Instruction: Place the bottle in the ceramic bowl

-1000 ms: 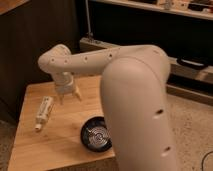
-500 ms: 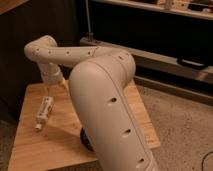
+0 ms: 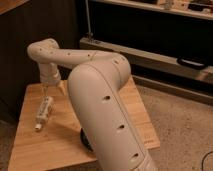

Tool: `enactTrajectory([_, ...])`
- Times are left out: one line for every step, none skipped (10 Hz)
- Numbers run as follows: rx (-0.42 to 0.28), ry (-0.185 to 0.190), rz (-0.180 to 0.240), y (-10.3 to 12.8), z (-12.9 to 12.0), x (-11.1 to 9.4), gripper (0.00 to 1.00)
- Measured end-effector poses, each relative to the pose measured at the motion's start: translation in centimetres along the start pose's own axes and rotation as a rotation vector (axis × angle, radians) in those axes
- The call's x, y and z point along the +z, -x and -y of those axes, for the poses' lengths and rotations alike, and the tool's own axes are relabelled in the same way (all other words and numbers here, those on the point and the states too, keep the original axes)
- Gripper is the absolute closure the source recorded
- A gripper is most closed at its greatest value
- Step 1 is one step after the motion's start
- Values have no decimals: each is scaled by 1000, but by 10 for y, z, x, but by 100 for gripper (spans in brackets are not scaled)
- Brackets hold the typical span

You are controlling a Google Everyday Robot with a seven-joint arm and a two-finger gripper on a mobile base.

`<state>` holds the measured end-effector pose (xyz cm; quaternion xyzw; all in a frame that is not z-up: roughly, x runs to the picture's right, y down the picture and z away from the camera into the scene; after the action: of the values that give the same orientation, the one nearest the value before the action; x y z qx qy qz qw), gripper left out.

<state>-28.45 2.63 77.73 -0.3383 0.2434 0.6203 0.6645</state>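
My gripper should grab the small white bottle by its body (image 3: 45, 108) next. Then it can set the bottle in the ceramic bowl (image 3: 85, 141).
The white bottle (image 3: 44, 113) lies on its side on the left part of the wooden table (image 3: 45, 145), with its cap toward the front. My gripper (image 3: 54, 90) hangs just above and behind the bottle's far end, open and empty, not touching it. The black ceramic bowl (image 3: 85, 141) is almost wholly hidden behind my big arm link; only a dark sliver of its left rim shows at the table's front middle.
My bulky arm (image 3: 107, 115) fills the middle of the view and covers the table's right half. A dark wall stands behind the table on the left. A low metal shelf unit (image 3: 165, 60) stands at the back right, over speckled floor (image 3: 180, 130).
The arm has swung to the left and now hides nearly all of the bowl. The gripper has moved left, closer over the bottle. The bottle has not moved.
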Motion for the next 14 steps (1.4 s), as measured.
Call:
enactTrajectory([18,2,-3,0,-3,1,35])
enactTrajectory([33,2,-4,1,-6,2,35])
enactTrajectory([43,2,-7,2,-10,3,35])
enactTrajectory([52,2,-11,3,-14,5,35])
enactTrajectory([65,5,-15,5,-18,6,35])
enactTrajectory([71,5,-20,6,-21,10,35])
enactTrajectory([70,9,-21,6,-24,12,35])
enactTrajectory([62,25,-17,9,-28,17,35])
enactTrajectory([50,37,-13,12,-29,22,35])
enactTrajectory([41,40,-13,14,-32,27,35])
enactTrajectory([28,42,-13,15,-37,33,35])
enactTrajectory([14,42,-15,17,-44,39,35])
enactTrajectory([5,42,-15,19,-50,44,35])
enactTrajectory([0,36,-18,21,-53,48,35])
